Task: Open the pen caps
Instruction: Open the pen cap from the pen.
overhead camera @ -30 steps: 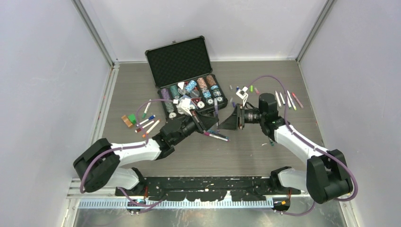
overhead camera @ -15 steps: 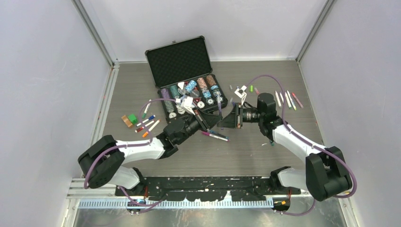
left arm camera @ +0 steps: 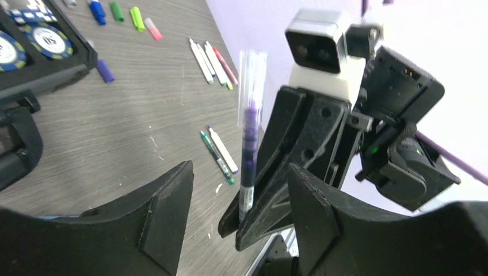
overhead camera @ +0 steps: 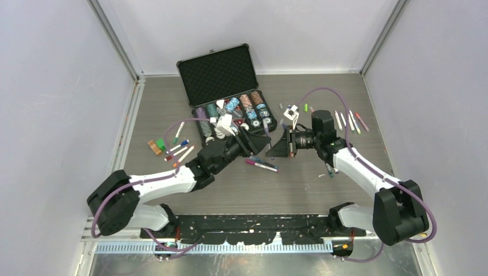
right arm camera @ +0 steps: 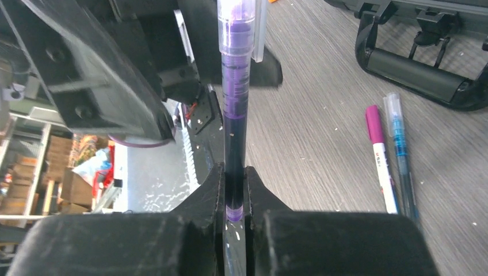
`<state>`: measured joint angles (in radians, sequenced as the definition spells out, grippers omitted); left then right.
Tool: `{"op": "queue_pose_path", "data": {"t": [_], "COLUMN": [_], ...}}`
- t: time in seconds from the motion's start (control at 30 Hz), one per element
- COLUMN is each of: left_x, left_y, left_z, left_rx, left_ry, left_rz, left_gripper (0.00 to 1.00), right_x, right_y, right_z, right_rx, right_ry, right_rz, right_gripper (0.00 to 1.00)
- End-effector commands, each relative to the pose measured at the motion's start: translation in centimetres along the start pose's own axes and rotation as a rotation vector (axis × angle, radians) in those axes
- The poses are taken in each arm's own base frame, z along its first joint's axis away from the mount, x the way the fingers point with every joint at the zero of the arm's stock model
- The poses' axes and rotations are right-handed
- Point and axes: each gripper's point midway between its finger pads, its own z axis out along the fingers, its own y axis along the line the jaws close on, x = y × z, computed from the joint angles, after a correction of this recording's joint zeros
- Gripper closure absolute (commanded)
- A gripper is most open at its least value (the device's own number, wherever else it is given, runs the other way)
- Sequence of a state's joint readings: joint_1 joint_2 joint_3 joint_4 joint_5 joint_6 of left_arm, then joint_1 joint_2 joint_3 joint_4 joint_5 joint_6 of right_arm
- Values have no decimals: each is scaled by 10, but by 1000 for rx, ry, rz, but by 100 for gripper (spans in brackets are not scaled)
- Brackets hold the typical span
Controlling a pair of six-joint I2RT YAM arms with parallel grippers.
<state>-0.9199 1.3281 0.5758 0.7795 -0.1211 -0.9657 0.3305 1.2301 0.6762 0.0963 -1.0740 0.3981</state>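
Next, my left gripper should grip the clear cap to pull the purple pen open, while my right gripper holds the pen's body.
A purple pen (right arm camera: 235,103) stands upright in my right gripper (right arm camera: 235,172), which is shut on its rear end. A clear pen cap (right arm camera: 237,23) with a clip sits on its far tip. In the left wrist view the same pen (left arm camera: 248,132) rises between my left gripper's (left arm camera: 239,169) open fingers, which do not touch it. From above, both grippers meet mid-table, left gripper (overhead camera: 256,144) facing right gripper (overhead camera: 271,150). Loose pen caps (overhead camera: 305,107) lie at the back right. More pens (overhead camera: 178,150) lie at the left, and others (overhead camera: 348,121) at the right.
A black hard case (overhead camera: 227,92) with poker chips (overhead camera: 233,109) stands open behind the grippers. A magenta pen (right arm camera: 380,155) and a blue pen (right arm camera: 400,155) lie on the table just below them. Green and orange blocks (overhead camera: 156,145) sit at the far left.
The left gripper has opened and let go of the purple pen. The right gripper has shut on the pen's rear end. The left arm shifted slightly towards the back.
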Motion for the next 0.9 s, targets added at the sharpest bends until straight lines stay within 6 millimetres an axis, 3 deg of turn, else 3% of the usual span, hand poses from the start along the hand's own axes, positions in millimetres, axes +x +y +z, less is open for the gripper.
{"op": "queue_pose_path", "data": {"t": [0.0,0.37,0.87], "left_x": [-32,-39,-26], "left_y": [-2,5,12], "left_z": [0,5,22], "left_rx": [-141,-317,-387], "left_ry": [-12,48,119], "left_rz": [9,-13,-33], "left_gripper": [35,36,58], "right_x": [-2,6,12], "right_y": [9,6,1], "right_z": [-8,-13,-12], "right_rx": [22,50,65], "right_ry": [46,104,147], "right_rz": [-141,-164,-158], "right_gripper": [100,100,100]}}
